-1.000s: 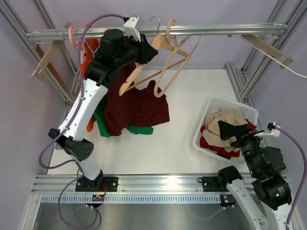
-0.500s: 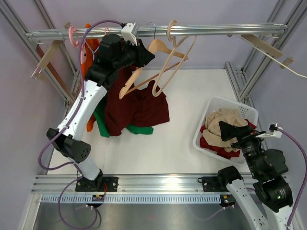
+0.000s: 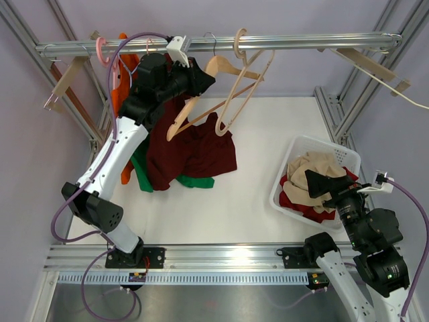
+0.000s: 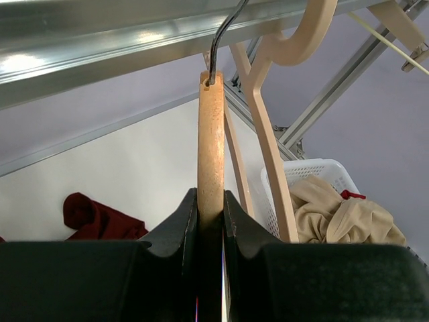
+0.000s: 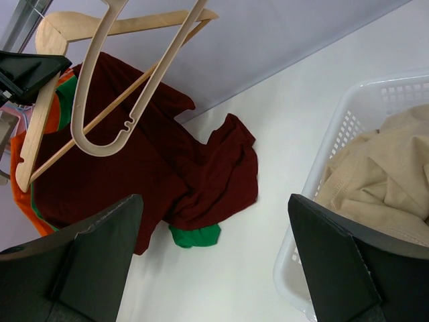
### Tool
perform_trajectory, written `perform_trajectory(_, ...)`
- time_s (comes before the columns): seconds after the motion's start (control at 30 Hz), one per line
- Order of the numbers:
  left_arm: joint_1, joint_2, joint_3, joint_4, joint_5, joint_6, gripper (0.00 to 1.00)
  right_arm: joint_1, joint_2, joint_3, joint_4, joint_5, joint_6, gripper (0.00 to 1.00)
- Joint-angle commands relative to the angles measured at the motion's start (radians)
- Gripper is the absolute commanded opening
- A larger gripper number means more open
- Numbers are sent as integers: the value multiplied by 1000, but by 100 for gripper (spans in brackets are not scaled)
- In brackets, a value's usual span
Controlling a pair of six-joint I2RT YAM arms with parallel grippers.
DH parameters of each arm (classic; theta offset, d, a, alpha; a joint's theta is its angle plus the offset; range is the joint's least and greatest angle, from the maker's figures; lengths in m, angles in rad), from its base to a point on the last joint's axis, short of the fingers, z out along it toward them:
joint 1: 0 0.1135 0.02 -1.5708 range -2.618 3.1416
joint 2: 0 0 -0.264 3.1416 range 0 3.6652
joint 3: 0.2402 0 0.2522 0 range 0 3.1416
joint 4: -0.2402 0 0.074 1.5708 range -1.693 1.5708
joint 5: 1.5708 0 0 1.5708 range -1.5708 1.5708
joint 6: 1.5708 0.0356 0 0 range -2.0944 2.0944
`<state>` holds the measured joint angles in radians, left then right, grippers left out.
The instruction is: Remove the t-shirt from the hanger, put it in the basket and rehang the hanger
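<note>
The metal hook of the hanger curves over the bar and the hanger would hang there, so my left gripper releases the wooden hanger [image 3: 222,66] next.
My left gripper [image 3: 201,76] is up by the rail, shut on the neck of a wooden hanger [image 3: 222,66] with a metal hook. In the left wrist view the jaws [image 4: 210,201] pinch the hanger [image 4: 210,134] edge-on under the rail. The dark red t-shirt [image 3: 194,151] hangs below and behind the hanger and spreads onto the white table; I cannot tell whether any of it is on the hanger. It also shows in the right wrist view [image 5: 134,181]. My right gripper [image 3: 328,182] is open and empty over the basket's near side, its jaws [image 5: 213,201] wide apart.
A second, pale hanger [image 3: 231,100] hangs on the rail [image 3: 301,41] beside the first. Orange [image 3: 120,74] and green [image 3: 194,181] garments lie by the red shirt. A white basket [image 3: 295,144] at the right holds beige cloth [image 3: 315,168]. More hangers lean at both rail ends.
My left gripper has moved slightly down and left along the rail with the wooden hanger, which swung a little. The right arm has barely moved.
</note>
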<state>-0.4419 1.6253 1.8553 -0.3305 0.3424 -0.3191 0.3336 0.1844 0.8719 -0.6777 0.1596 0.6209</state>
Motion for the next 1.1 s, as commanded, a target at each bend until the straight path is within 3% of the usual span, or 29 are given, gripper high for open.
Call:
perform_trajectory(0.0, 8, -36, -31, 24, 37, -32, 2, -4, -2, 13, 20, -45, -12, 100)
perform_trajectory(0.1, 8, -54, -57, 38, 24, -32, 12, -2, -2, 10, 24, -49, -9, 99)
perform_trajectory(0.13, 8, -59, -61, 38, 24, -32, 20, -2, -2, 9, 27, -51, -10, 99)
perform_trajectory(0.53, 6, -105, -114, 48, 26, -40, 30, -2, 4, 9, 44, -75, -3, 99)
perform_trajectory(0.63, 5, -136, -128, 48, 26, -38, 44, -2, 10, 9, 52, -83, -3, 99)
perform_trajectory(0.7, 5, -168, -134, 48, 15, -32, 61, -2, 20, 12, 59, -97, -4, 99)
perform_trajectory(0.83, 5, -261, -113, -31, -40, 17, 74, -2, 35, 13, 86, -137, -3, 99)
perform_trajectory(0.93, 5, -344, -81, -146, -158, 72, 74, -2, 47, 1, 113, -179, 3, 99)
perform_trajectory(1.07, 8, -430, -99, -271, -498, 129, 70, -2, 64, -28, 177, -288, 26, 100)
